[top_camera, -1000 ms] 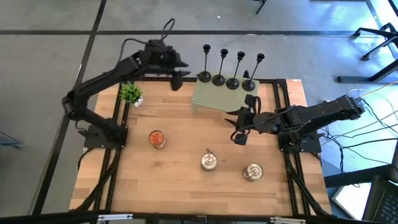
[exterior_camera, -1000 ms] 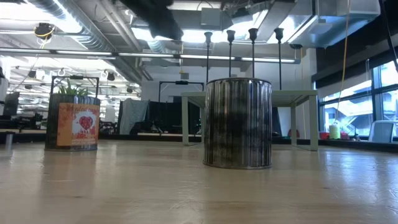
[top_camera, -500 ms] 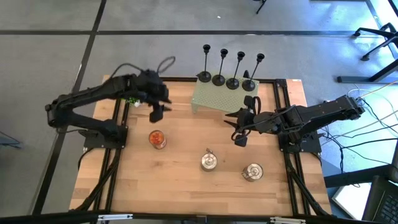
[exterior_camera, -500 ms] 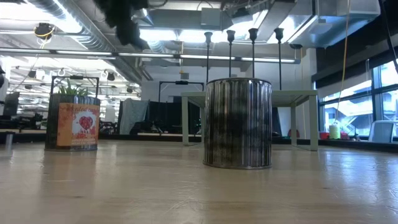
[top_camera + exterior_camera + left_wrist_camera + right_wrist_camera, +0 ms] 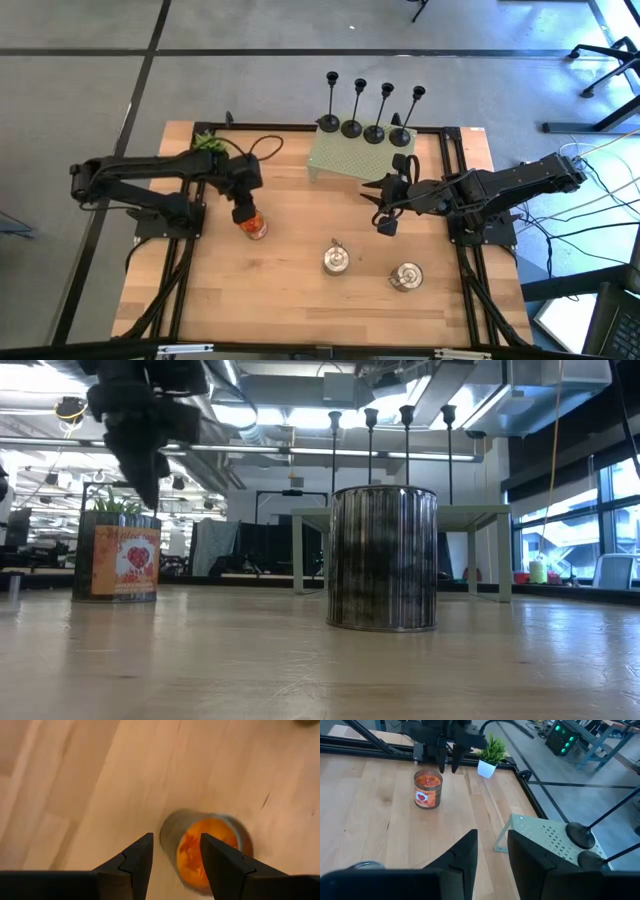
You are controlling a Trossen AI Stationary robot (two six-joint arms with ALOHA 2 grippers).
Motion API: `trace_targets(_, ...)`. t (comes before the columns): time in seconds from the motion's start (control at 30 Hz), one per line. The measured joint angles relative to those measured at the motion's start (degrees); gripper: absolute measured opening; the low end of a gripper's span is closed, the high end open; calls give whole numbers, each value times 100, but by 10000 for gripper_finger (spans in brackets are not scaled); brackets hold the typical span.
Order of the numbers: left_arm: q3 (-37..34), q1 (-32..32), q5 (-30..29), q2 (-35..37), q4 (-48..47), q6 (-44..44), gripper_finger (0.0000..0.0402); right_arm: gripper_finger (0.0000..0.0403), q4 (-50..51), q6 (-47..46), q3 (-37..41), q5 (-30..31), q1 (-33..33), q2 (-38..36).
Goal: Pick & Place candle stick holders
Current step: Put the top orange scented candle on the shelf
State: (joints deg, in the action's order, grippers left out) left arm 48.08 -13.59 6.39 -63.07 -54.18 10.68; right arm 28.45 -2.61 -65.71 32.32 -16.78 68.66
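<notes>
The jar with orange filling is to move onto the green stand, so the robot's left gripper will grab the jar by its rim (image 5: 239, 833) next.
Four slim black candle stick holders (image 5: 364, 128) stand by their round bases in a row on a pale green perforated stand (image 5: 345, 158) at the table's far edge. Their cup tops show in the low view (image 5: 389, 412), and two bases show in the right wrist view (image 5: 580, 834). My left gripper (image 5: 243, 211) is open and empty, pointing down just above an orange scented candle in an open metal tin (image 5: 254, 226). The tin's rim lies below the fingers in the left wrist view (image 5: 176, 842). My right gripper (image 5: 380, 206) is open and empty, just in front of the stand's right part.
Two silver tins (image 5: 336, 260) (image 5: 406, 276) stand on the near half of the table; one fills the middle of the low view (image 5: 382, 557). A small potted plant (image 5: 491, 752) stands at the far left corner. A black frame rail (image 5: 452, 180) borders the table.
My left gripper has swung from the far edge beside the candle stick holders toward the table's left and near side. It has come down over the scented candle and now points downward. The candle stick holders and my right arm have kept still.
</notes>
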Motion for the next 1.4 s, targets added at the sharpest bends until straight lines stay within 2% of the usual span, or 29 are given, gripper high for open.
trace_targets(0.2,-258,203,-410,2,-24,164,159,110,-2,2,0,2,-2,0)
trace_targets(0.43,-474,431,-330,0,-6,511,159,110,0,4,0,2,-2,0)
trace_targets(0.7,-551,545,-681,-2,40,701,156,110,0,48,0,3,-1,-1)
trace_targets(0.83,-551,539,-775,-2,40,963,131,110,0,53,0,4,-1,0)
trace_targets(0.93,-551,536,-437,-2,40,912,101,110,0,172,0,4,-2,0)
trace_targets(1.07,-551,536,-341,-42,-19,1014,69,110,0,199,0,5,-2,0)
trace_targets(1.4,-549,536,-483,-456,40,991,30,110,0,224,0,9,-2,0)
